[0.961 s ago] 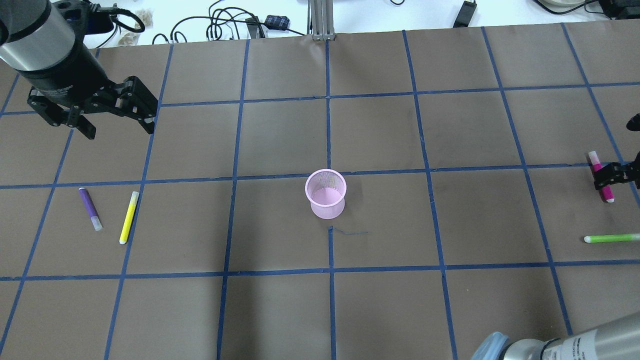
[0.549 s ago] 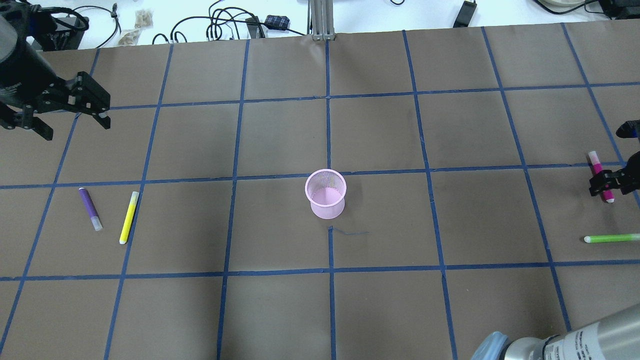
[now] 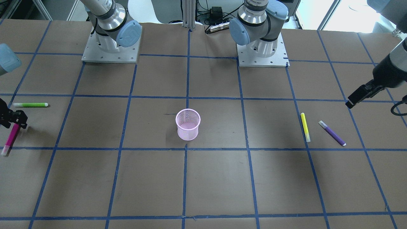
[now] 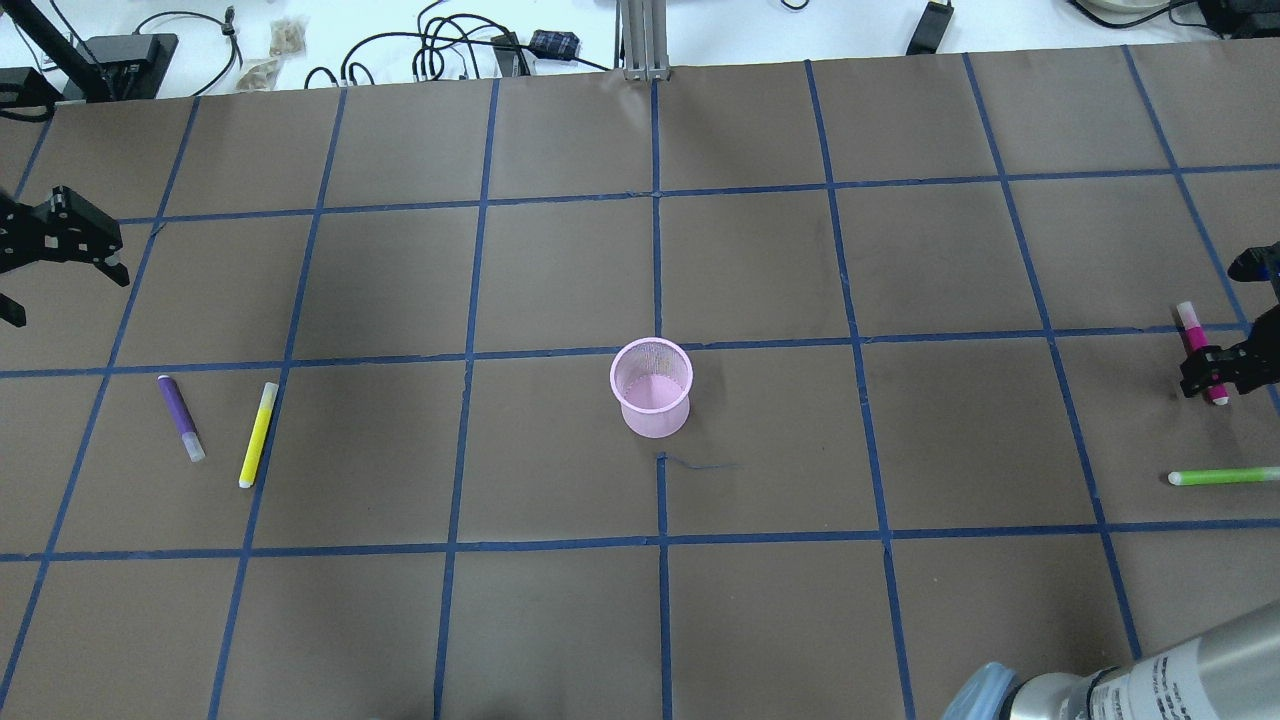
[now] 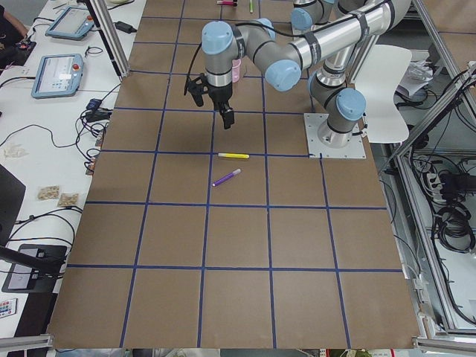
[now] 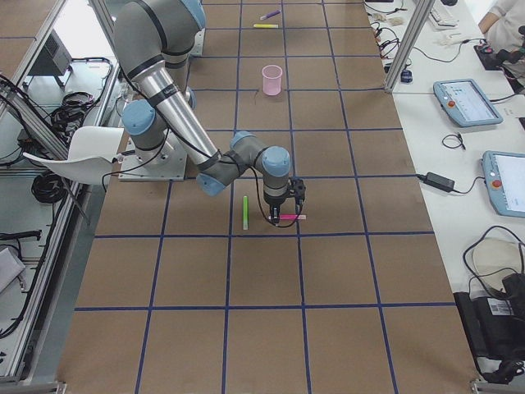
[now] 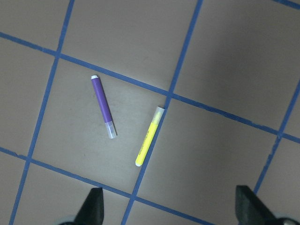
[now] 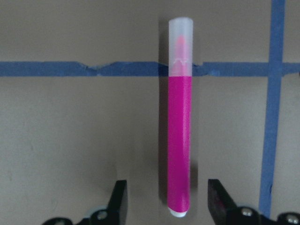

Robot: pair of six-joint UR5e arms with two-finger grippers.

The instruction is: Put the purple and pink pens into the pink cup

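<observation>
The pink pen needs to drop cap-first into the pink cup, so my right gripper should next pick up the pen by its white-plugged body end (image 8: 178, 204).
The pink mesh cup (image 4: 651, 385) stands upright at the table's middle; it also shows in the front view (image 3: 188, 124). The purple pen (image 4: 180, 417) (image 7: 103, 105) lies flat at the left. My left gripper (image 4: 66, 298) (image 7: 171, 208) is open and empty, high above and beyond the purple pen. The pink pen (image 4: 1198, 342) (image 8: 179, 140) lies flat at the far right. My right gripper (image 4: 1215, 378) (image 8: 168, 206) is open and straddles the pink pen's lower end, with a gap on each side.
A yellow pen (image 4: 257, 435) (image 7: 149, 143) lies right beside the purple one. A green pen (image 4: 1222, 477) (image 3: 30, 104) lies near the pink pen, toward the robot. Cables and boxes (image 4: 450, 50) sit past the table's far edge.
My left arm has swung left, almost out of the overhead view, its gripper staying open. My right gripper has shifted slightly over the pink pen. No pen has moved.
</observation>
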